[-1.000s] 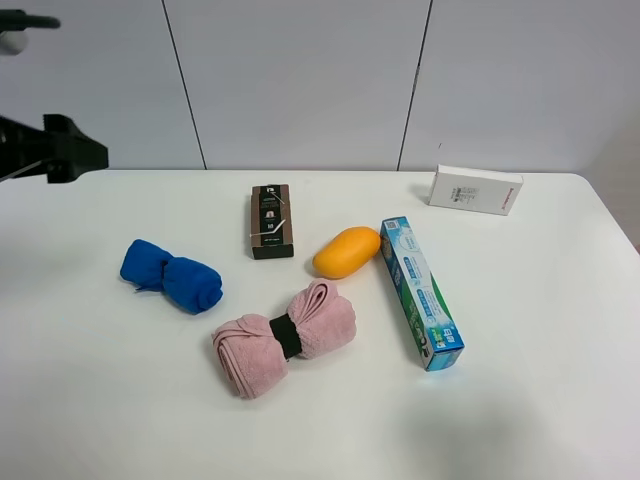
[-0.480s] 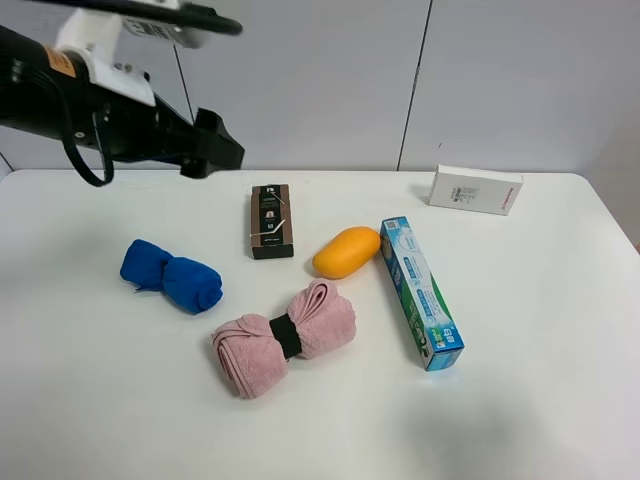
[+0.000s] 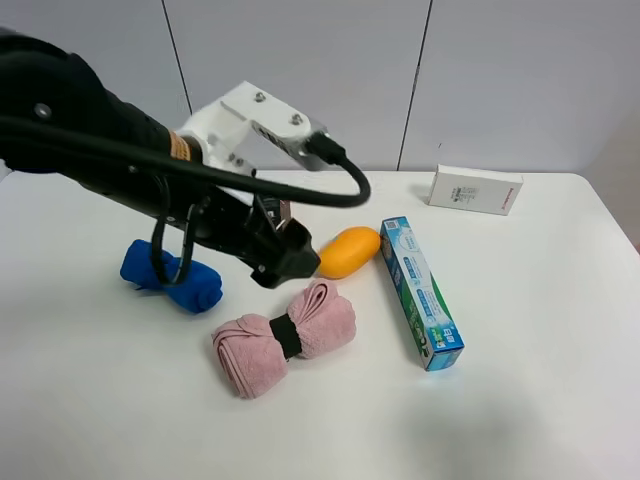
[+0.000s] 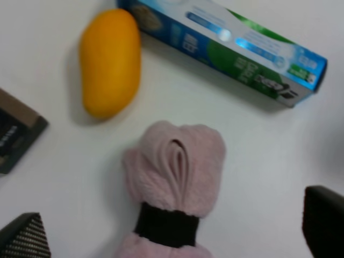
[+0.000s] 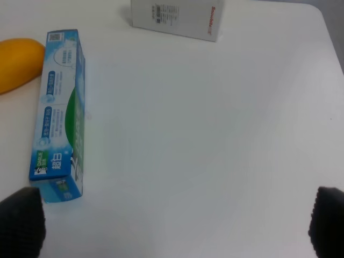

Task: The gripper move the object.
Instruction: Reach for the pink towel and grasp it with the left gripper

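Observation:
My left gripper is going to grab the pink rolled towel by its black band (image 3: 285,336) (image 4: 166,226) next, so that it can move the towel.
The pink rolled towel (image 3: 285,338), cinched by a black band, lies on the white table near the front middle. My left gripper (image 3: 285,262) hangs just above and behind the towel's far end, with its white body and black cables over the table. In the left wrist view the towel (image 4: 174,172) lies between the two wide-apart black fingertips (image 4: 24,236) of the left gripper (image 4: 174,231), which is open and holds nothing. My right gripper (image 5: 174,223) is open and empty over bare table and does not show in the exterior view.
A blue rolled towel (image 3: 170,275) lies to the left, partly behind the arm. An orange mango (image 3: 347,251) and a blue toothpaste box (image 3: 420,292) lie to the right of the towel. A white box (image 3: 475,189) stands at the back right. A dark box (image 4: 13,134) lies under the arm.
My left arm has swept in from the upper left and down across the table; its gripper now hangs over the pink towel's far end. The objects have not moved.

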`<state>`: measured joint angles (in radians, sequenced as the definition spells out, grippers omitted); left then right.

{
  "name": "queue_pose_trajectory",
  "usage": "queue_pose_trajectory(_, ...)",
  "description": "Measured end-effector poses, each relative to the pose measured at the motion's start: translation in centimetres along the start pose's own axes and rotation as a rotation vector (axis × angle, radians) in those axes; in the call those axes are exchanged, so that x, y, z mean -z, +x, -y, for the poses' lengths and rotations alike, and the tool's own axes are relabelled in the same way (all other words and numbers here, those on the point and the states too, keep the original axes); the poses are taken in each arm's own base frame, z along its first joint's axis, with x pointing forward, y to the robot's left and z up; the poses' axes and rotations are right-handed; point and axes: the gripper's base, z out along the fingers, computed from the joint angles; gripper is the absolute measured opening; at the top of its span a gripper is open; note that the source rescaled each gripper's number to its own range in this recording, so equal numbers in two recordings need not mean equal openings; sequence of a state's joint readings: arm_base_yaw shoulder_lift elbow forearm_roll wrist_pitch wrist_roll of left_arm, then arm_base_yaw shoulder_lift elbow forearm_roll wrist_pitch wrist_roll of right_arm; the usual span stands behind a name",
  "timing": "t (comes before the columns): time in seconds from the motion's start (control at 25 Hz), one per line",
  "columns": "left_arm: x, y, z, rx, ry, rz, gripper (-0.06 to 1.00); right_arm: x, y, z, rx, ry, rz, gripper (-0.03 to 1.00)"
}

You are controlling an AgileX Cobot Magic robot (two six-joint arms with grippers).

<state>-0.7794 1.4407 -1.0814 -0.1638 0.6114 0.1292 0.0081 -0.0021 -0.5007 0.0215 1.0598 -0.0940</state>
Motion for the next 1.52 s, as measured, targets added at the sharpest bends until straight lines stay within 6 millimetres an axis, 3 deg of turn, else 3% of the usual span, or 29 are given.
queue_pose_trajectory(0.2, -3.7, 1.0, 1.5, -0.048, 0.028, -0.116, 1.00, 0.0, 0.0, 0.0, 0.000, 0.000, 0.000, 1.00)
queue_pose_trajectory(0.92, -12.5, 4.4, 0.6, -0.065, -0.011, -0.316, 1.00, 0.0, 0.0, 0.0, 0.000, 0.000, 0.000, 1.00)
queue_pose_trajectory(1.52, -15.7, 6.4, 0.0, -0.050, -0.018, -0.401, 1.00, 0.0, 0.0, 0.0, 0.000, 0.000, 0.000, 1.00)
